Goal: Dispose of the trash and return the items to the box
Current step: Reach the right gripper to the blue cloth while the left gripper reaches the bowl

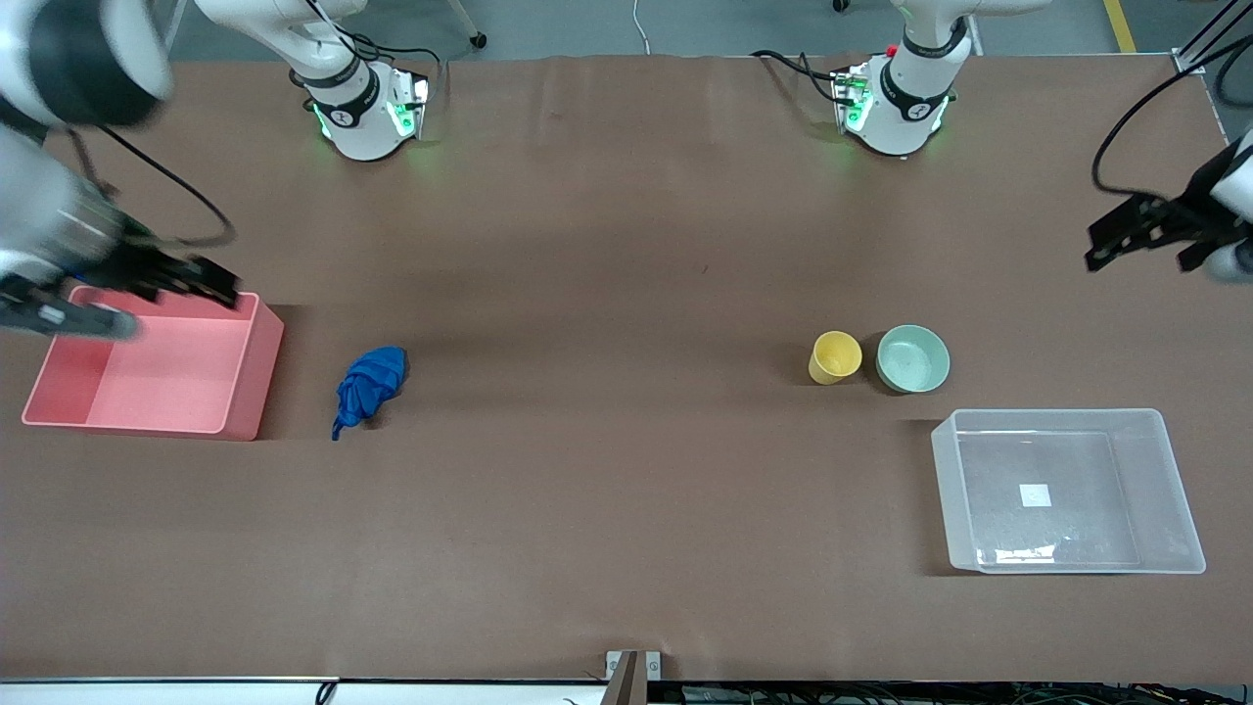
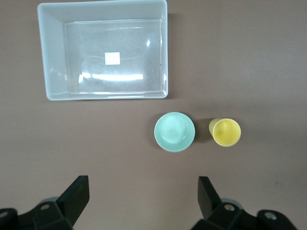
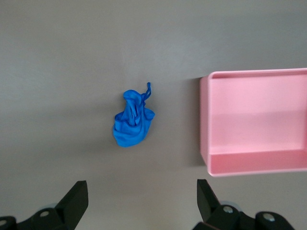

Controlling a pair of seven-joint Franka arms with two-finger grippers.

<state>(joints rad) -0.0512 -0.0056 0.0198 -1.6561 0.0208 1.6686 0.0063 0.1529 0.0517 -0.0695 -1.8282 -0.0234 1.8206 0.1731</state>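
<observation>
The right gripper picks up the blue wad of trash by its wide bunched end [image 1: 383,362] next, to drop it into the pink bin.
The blue wad of trash [image 1: 370,387] lies on the brown table beside the pink bin, and shows in the right wrist view [image 3: 133,120]. The yellow cup [image 1: 835,356] and the mint-green bowl [image 1: 912,358] stand upright side by side, farther from the front camera than the clear box [image 1: 1067,417]. The left wrist view shows the cup [image 2: 225,132], the bowl [image 2: 174,132] and the empty box [image 2: 53,57]. My left gripper [image 1: 1140,257] [image 2: 143,187] is open and empty, up in the air at the left arm's end. My right gripper [image 1: 176,294] [image 3: 141,188] is open and empty over the pink bin's rim.
The empty pink bin [image 1: 245,377] sits at the right arm's end of the table and shows in the right wrist view [image 3: 259,163]. Both arm bases stand along the table's edge farthest from the front camera.
</observation>
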